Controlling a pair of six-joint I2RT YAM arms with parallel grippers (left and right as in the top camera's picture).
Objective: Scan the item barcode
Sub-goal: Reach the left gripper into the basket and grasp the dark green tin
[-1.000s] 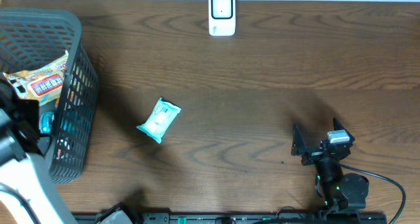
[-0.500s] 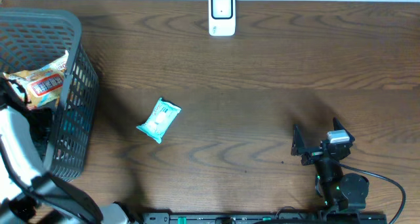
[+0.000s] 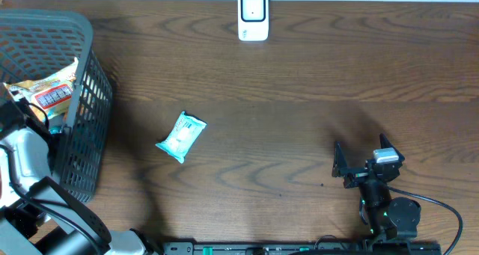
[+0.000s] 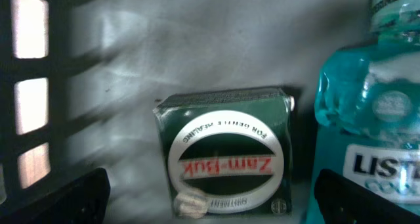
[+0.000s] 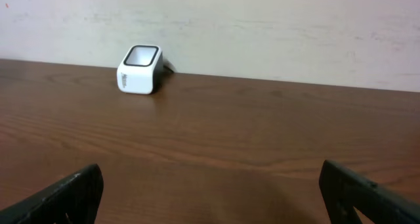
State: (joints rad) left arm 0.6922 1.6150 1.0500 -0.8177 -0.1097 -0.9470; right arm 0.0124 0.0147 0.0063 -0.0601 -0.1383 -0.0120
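Note:
The green Zam-Buk box (image 4: 223, 152) shows its whole side below my fingers. It isn't time to close yet: my left gripper needs to move down first, then close on it.
The white barcode scanner (image 3: 253, 16) stands at the table's far edge, and it also shows as the scanner (image 5: 139, 69) in the right wrist view. A small teal packet (image 3: 180, 137) lies on the table beside the basket (image 3: 90, 98). My left gripper (image 4: 210, 188) is inside the basket, open, with a green Zam-Buk box (image 4: 223, 152) lying below its fingers, untouched. A teal mouthwash bottle (image 4: 367, 112) stands to the right of the box. My right gripper (image 3: 361, 156) rests open and empty near the front right.
The dark mesh basket at the left also holds an orange-and-white snack pack (image 3: 46, 90). Its wall (image 4: 26, 86) rises close on the left of my left fingers. Bare wood lies between the packet and the scanner.
The left arm has moved down into the basket, covering a little more of the snack pack. The right arm and the teal packet have not moved.

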